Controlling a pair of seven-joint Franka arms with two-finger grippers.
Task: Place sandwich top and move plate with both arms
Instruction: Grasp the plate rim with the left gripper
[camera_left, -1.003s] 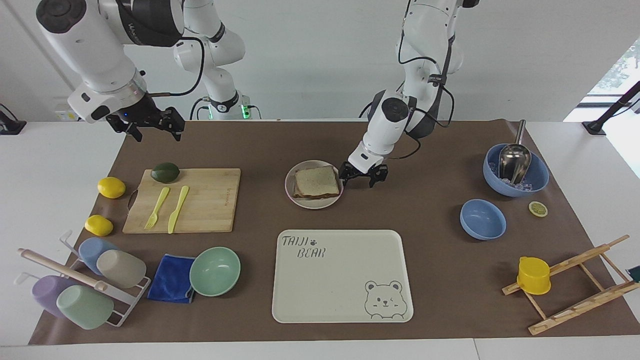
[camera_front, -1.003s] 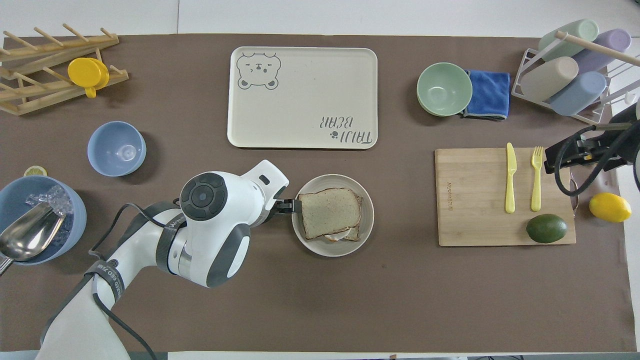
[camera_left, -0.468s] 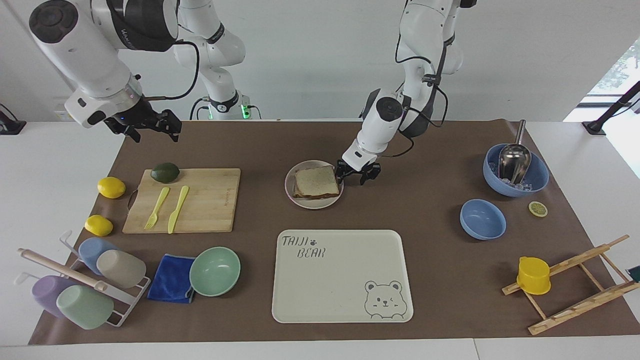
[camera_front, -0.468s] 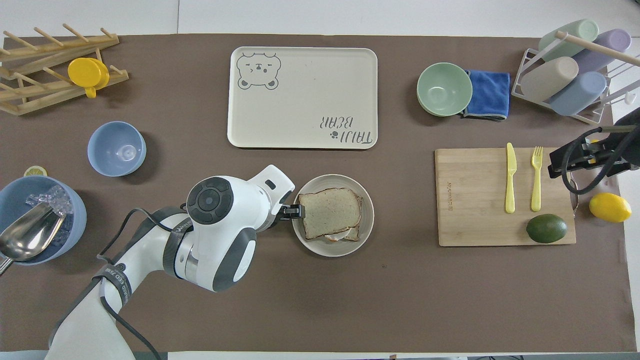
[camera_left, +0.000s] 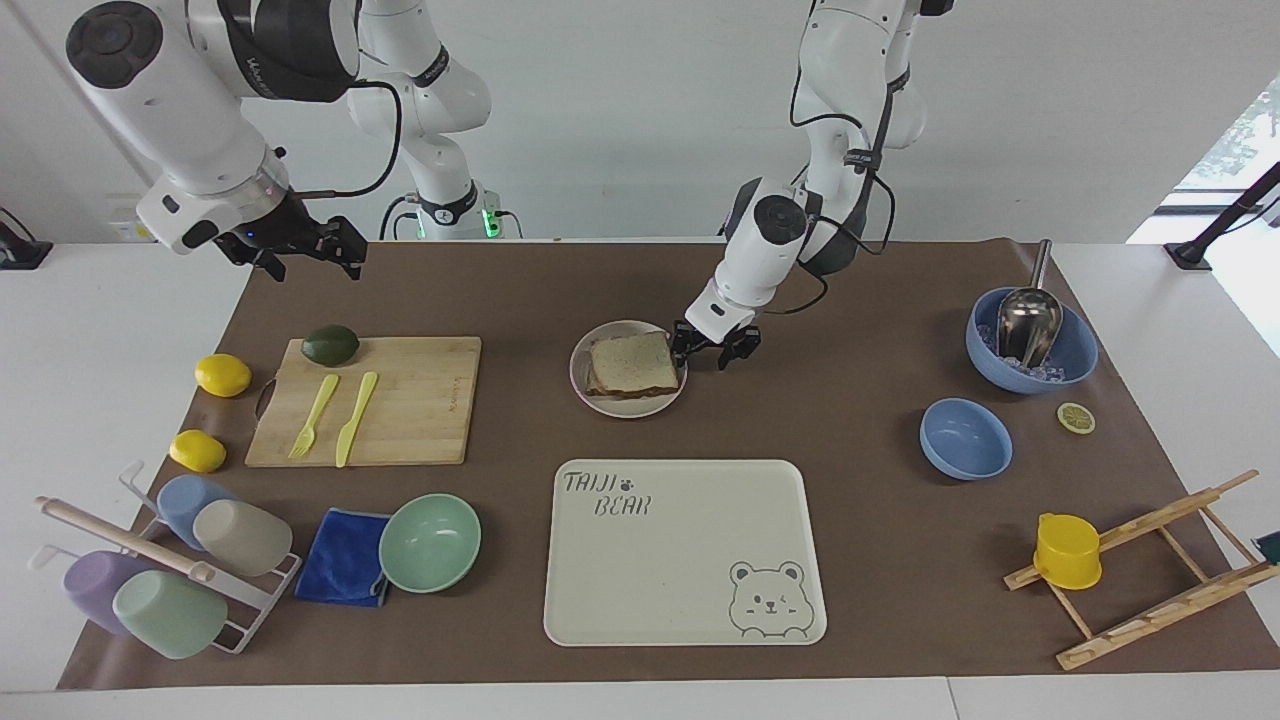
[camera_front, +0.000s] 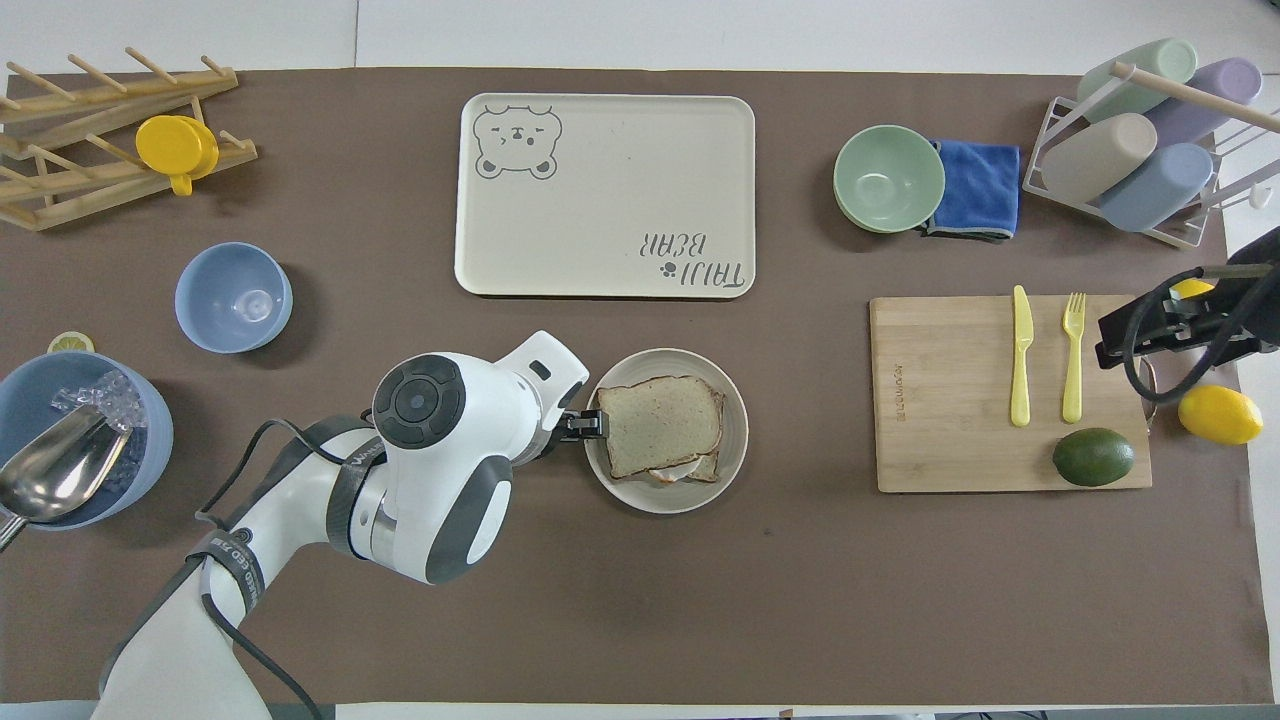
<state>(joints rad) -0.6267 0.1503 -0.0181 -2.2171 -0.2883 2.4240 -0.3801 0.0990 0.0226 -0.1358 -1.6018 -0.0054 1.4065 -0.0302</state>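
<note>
The left gripper will take hold of the plate by its bare rim (camera_front: 593, 449) next, because the sandwich (camera_front: 662, 424) covers the middle of the plate and only the plate's rim has room for fingers.
The sandwich top (camera_left: 630, 362) lies flat on a lower slice on the plate (camera_left: 597, 398) in the middle of the mat. It also shows in the overhead view (camera_front: 660, 424), on the plate (camera_front: 735, 430). My left gripper (camera_left: 706, 351) is low at the plate's rim on the side toward the left arm's end. It is open, with one finger (camera_front: 590, 424) at the rim. My right gripper (camera_left: 305, 255) is open and empty in the air, over the cutting board's edge (camera_front: 1150, 330).
A cream bear tray (camera_left: 690, 610) lies farther from the robots than the plate. A cutting board (camera_left: 420, 400) holds a yellow knife, a fork and an avocado (camera_left: 331, 344). Two lemons, a mint bowl (camera_left: 430, 541), blue bowls, a cup rack and a wooden rack stand around.
My left gripper has moved slightly at the plate's rim. My right gripper has shifted slightly while staying raised. The bread and plate have not moved.
</note>
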